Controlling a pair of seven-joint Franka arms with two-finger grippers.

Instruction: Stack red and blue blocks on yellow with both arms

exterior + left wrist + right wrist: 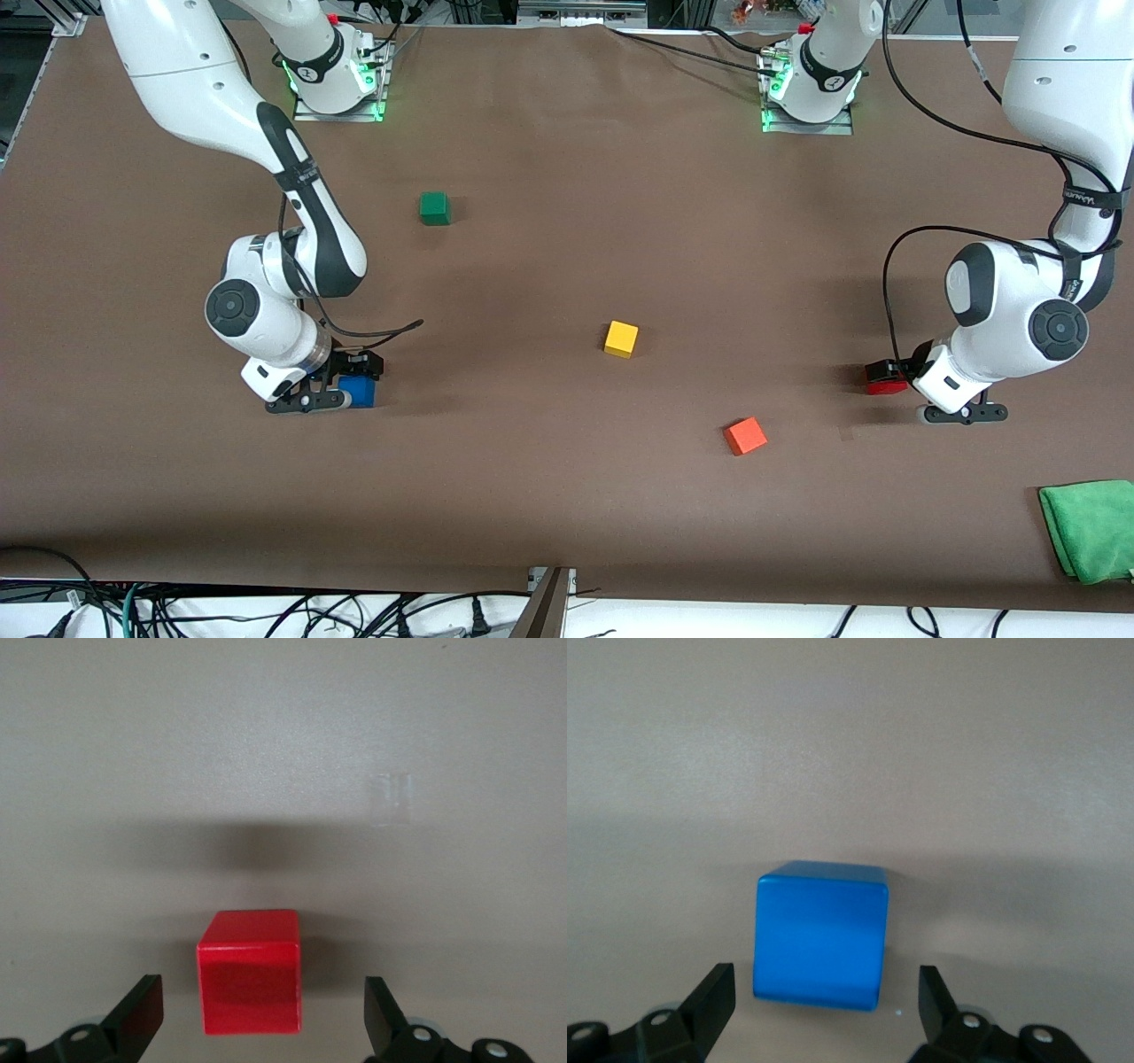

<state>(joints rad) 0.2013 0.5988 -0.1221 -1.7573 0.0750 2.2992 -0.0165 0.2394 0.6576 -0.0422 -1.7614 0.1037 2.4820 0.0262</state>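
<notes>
The left gripper grabs the red block's two opposite sides next, leaving its top and bottom free to stack on the yellow cube (621, 338).
The blue block (360, 391) rests on the table at the right arm's end. My right gripper (347, 383) is low over it and open; in the right wrist view the block (820, 935) lies partly between the fingertips (713, 997), with gaps on both sides. The red block (884, 379) rests at the left arm's end. My left gripper (905, 379) is low and open around it; in the left wrist view the block (251, 973) sits between the fingertips (383, 1014), untouched. The yellow cube (621, 338) stands alone mid-table.
An orange-red cube (745, 436) lies nearer the front camera than the yellow cube, toward the left arm's end. A green cube (434, 208) sits nearer the bases, toward the right arm's end. A folded green cloth (1090, 529) lies at the front corner.
</notes>
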